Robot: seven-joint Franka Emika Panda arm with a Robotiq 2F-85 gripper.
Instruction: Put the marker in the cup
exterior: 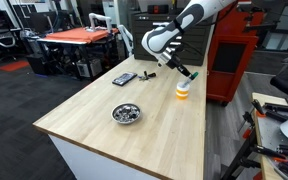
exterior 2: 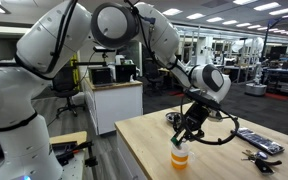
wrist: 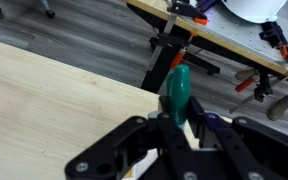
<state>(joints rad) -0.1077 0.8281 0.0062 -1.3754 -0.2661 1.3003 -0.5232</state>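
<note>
The marker's lower end is at the opening of the upright cup and the marker would land inside, so it is now time to release it.
My gripper [wrist: 176,128] is shut on a green marker [wrist: 176,90], which sticks out past the fingertips in the wrist view. In both exterior views the gripper [exterior: 187,72] [exterior 2: 187,128] hangs just above an orange-and-white cup [exterior: 183,91] [exterior 2: 180,155] standing near the table's edge. The marker tip points down toward the cup's mouth. In the wrist view the cup is mostly hidden under the fingers.
A metal bowl [exterior: 126,113] sits mid-table. A black remote-like device [exterior: 124,79] [exterior 2: 258,141] lies further along the wooden table [exterior: 104,120]. A red cabinet [exterior: 229,50] stands behind. Clamps and tools lie on a neighbouring bench [wrist: 244,60].
</note>
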